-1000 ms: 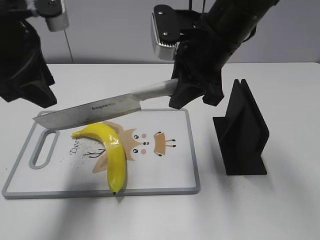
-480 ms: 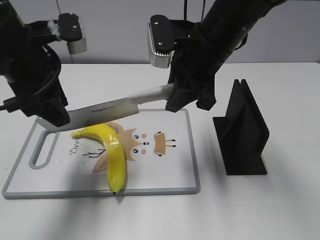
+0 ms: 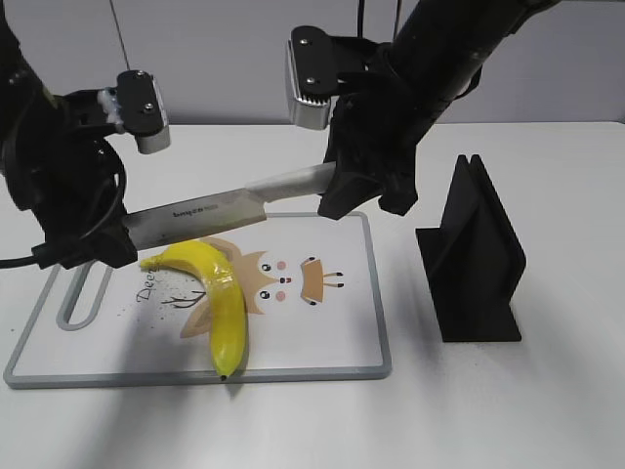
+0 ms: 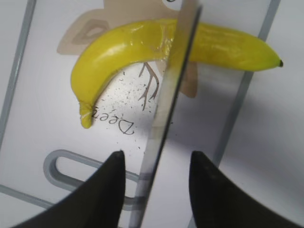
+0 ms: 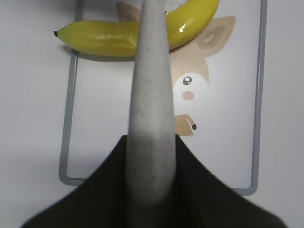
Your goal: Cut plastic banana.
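My left gripper should close on the end (image 3: pixel 146 227) of the blade next, as my right gripper already holds the knife by its handle.
The plastic banana (image 3: pixel 220 293) lies whole on the cutting board (image 3: pixel 322 332), bright yellow and curved, dark tip toward the front edge. It also shows in the left wrist view (image 4: pixel 137 45) and the right wrist view (image 5: pixel 109 35). My right gripper (image 3: pixel 356 191) is shut on the grey handle (image 5: pixel 151 118) of a knife (image 3: pixel 195 215). The blade hangs level just above the banana's upper bend. My left gripper (image 4: pixel 154 164) is open, one finger on each side of the blade's tip end (image 4: pixel 164 114), not touching it.
A black knife stand (image 3: pixel 474 259) stands on the white table right of the board. The board has a handle slot (image 3: pixel 83 293) at its left end and a cartoon deer print. Dark lettering and antlers are printed on the board near the banana.
My left arm has come down and right, so its open fingers now straddle the blade's tip end. The knife has shifted slightly left and lower. The banana has not moved.
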Controlling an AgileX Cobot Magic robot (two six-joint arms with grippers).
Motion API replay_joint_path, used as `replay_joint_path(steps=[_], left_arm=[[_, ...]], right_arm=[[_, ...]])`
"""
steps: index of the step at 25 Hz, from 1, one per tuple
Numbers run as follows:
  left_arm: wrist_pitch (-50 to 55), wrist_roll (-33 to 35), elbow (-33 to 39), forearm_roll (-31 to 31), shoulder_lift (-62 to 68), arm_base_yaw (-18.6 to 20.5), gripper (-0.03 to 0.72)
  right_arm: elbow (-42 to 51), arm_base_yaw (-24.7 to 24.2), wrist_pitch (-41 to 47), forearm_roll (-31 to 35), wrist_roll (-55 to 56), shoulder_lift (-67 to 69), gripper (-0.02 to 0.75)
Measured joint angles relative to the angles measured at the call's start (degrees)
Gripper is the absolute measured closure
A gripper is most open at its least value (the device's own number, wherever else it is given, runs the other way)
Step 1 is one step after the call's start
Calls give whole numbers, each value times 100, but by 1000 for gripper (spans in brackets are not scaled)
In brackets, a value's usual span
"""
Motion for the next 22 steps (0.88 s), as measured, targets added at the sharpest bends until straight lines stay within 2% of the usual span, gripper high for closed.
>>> replay_joint_path(steps=[3,6,8,16,22], left_arm=[[-97,0,0,-5,0,0,414],[-104,0,0,-18,0,0,614],[-73,73,0,-2,0,0,671],[-62,164,11,-7,40,-6,688],[-224,170,54,-144,341,-11,690]], right_arm=[[0,0,77,6,0,0,542],[-5,0,93,9,-5,11,542],[-6,0,80,9,-7,17,542],[-11,0,66,-79,-35,155,542],[-11,0,-72,-445,-29,483,542]])
